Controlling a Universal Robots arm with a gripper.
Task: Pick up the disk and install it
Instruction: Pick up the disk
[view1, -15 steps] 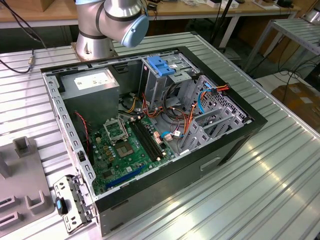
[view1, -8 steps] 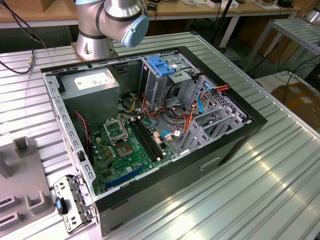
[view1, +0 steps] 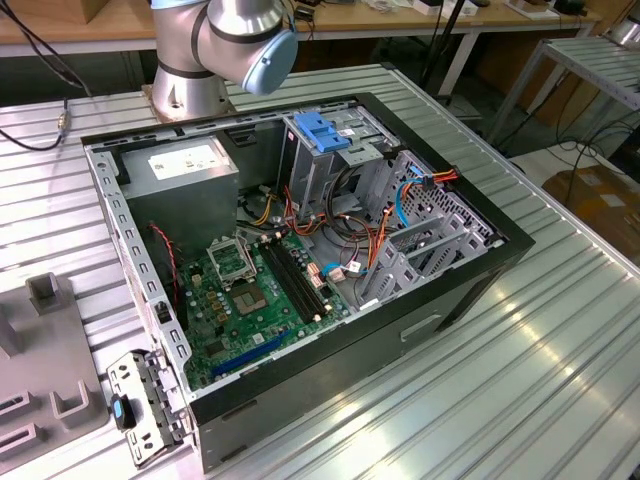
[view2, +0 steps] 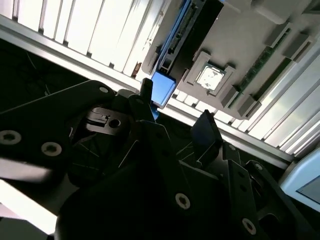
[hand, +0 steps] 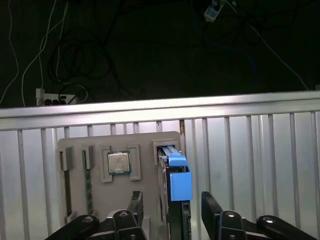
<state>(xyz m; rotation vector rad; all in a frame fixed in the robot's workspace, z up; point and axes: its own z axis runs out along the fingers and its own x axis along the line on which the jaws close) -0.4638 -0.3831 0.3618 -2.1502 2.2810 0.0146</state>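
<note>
I will grab the disk next by its blue bar (hand: 180, 186), which stands free of the tray (hand: 145, 141), while the tray's slot wraps the disk's lower edge.
The disk (hand: 179, 184) stands on edge in a slot of a grey holder tray (hand: 145, 141), its blue side rail facing the camera. In the first wrist view my gripper (hand: 172, 206) is open, with one black finger (hand: 135, 201) on each side of the disk and a gap between each finger and it. In the second wrist view the blue rail of the disk (view2: 162, 89) shows just beyond the gripper (view2: 175, 102), between the fingertips. Nothing is held.
The tray also holds a processor chip (hand: 118, 162) and a green memory stick (hand: 88, 182). In the exterior view an open computer case (view1: 470, 290) sits on the ribbed metal table, with a drive cage (view1: 325, 130), a power-supply box (view1: 190, 165) and a motherboard (view1: 255, 300).
</note>
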